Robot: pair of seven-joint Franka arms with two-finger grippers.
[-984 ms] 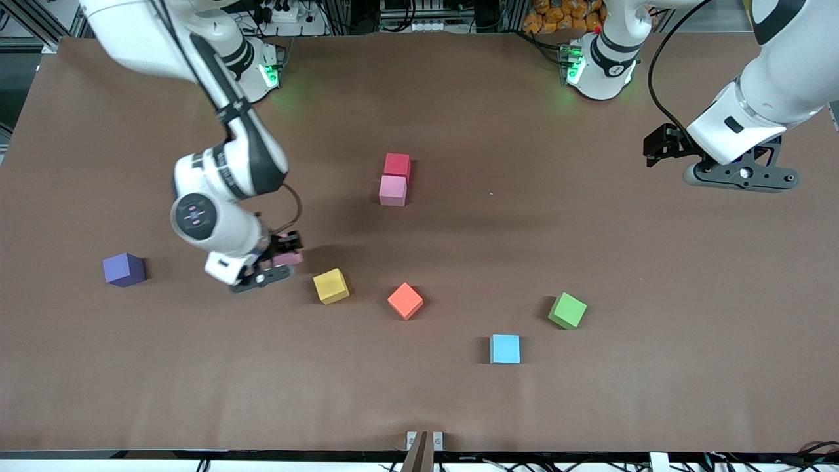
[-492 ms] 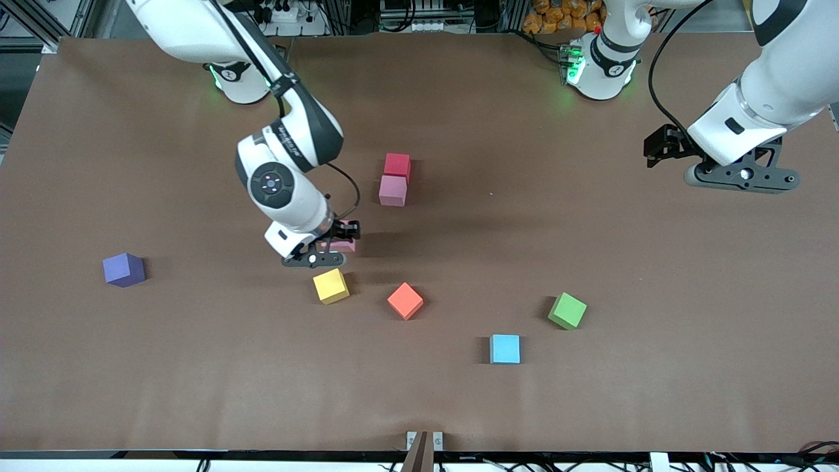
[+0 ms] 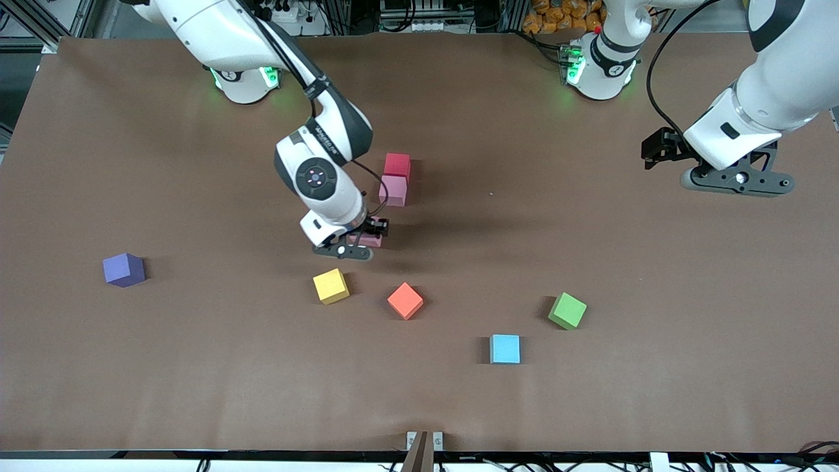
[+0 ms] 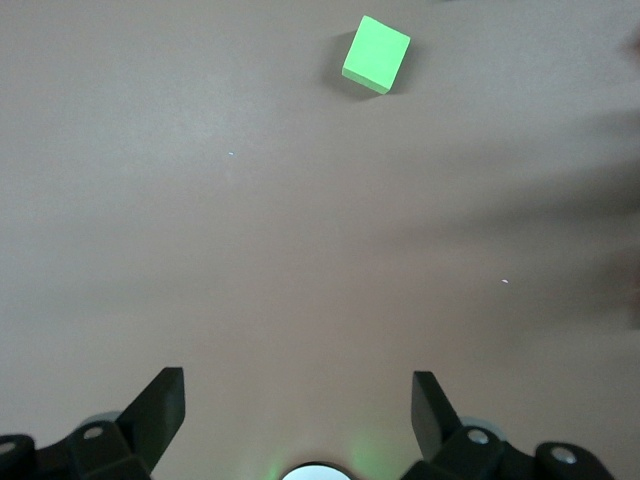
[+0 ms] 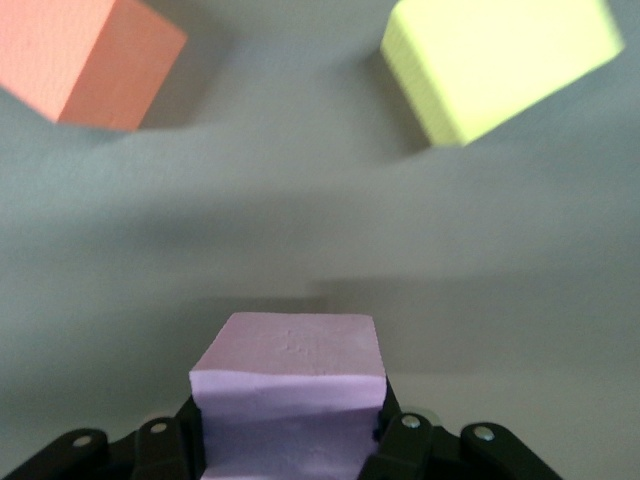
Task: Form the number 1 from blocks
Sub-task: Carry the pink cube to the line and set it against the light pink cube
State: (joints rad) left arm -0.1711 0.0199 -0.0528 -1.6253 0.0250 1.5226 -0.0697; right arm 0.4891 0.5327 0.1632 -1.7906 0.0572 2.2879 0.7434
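Note:
My right gripper should move the held pink block about 7 cm across, to the spot beside the placed light pink block, and lower it about 5 cm before releasing it, since the held block is short of that spot.
A red block [image 3: 397, 164] and a pink block [image 3: 392, 191] lie touching in a short line mid-table, the pink one nearer the camera. My right gripper [image 3: 370, 236] is shut on a second pink block [image 5: 290, 395], held over bare table between that pair and the yellow block [image 3: 331, 286] and orange block [image 3: 405, 301]. In the right wrist view the orange block [image 5: 90, 60] and yellow block [image 5: 500, 65] show past the held block. My left gripper [image 3: 655, 151] waits open and empty at the left arm's end; its wrist view shows the green block [image 4: 376, 55].
The green block [image 3: 567, 311] and a light blue block [image 3: 505, 349] lie nearer the camera toward the left arm's end. A purple block [image 3: 124, 269] sits alone toward the right arm's end. Brown table [image 3: 590, 406] surrounds them.
The right arm has carried the held pink block from beside the yellow block toward the red and pink pair. The left arm has hardly moved.

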